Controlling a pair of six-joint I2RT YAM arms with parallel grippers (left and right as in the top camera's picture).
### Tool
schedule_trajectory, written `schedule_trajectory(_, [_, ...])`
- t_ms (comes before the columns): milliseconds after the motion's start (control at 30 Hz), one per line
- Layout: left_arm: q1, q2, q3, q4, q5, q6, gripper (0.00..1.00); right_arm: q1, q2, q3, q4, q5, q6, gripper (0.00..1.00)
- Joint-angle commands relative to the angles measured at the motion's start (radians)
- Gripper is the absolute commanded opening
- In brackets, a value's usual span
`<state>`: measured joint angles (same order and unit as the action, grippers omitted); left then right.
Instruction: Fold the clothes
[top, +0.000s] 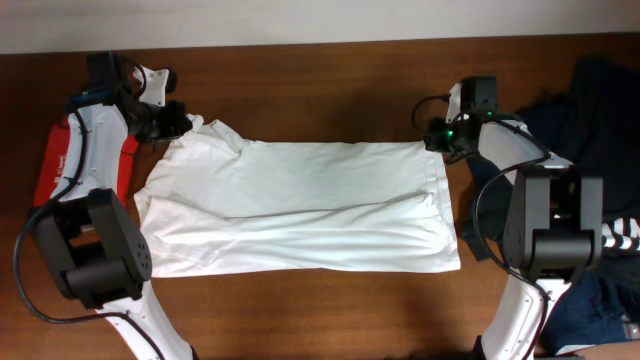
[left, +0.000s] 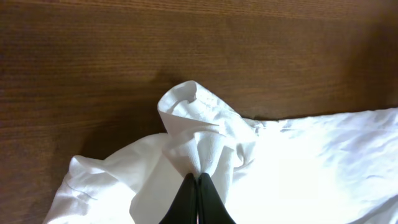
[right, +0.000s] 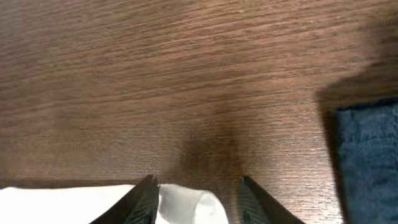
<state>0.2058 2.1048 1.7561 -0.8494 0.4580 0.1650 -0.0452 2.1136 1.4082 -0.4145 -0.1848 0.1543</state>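
Note:
My right gripper is open, with the garment's rolled white corner between its fingers. It is ready to close on that corner and would hold it now.
A white garment (top: 300, 205) lies spread across the middle of the brown table. My left gripper (top: 183, 122) is at its far left corner, shut on a bunched fold of the white cloth (left: 200, 149), which rises in a peak from the fingertips (left: 199, 177). My right gripper (top: 440, 137) is at the garment's far right corner. Its fingers (right: 196, 182) are open, and a rolled white corner of the cloth (right: 186, 202) lies between them, nearer the left finger.
A red object (top: 60, 160) lies at the left table edge beside the left arm. A heap of dark blue clothes (top: 600, 110) covers the right side of the table; its edge shows in the right wrist view (right: 370, 155).

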Motion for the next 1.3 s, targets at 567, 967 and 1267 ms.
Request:
schedule_trajectory(567, [0.125,-0.311,0.003,-0.507,0.148,0.036,0.01,-0.028,-0.048,0.447,-0.961,0.164,-0.006,0.04])
schedule_trajectory(967, [0.190,-0.355,-0.024,-0.839,-0.193,-0.060,0.00,-0.011,-0.048,0.425,-1.245,0.081,-0.073,0.04])
schedule_trajectory(1267, [0.191,-0.481,-0.219,-0.834,-0.374,-0.195,0.00,0.045,-0.048,0.122,-1.238,0.131,-0.072,0.04])
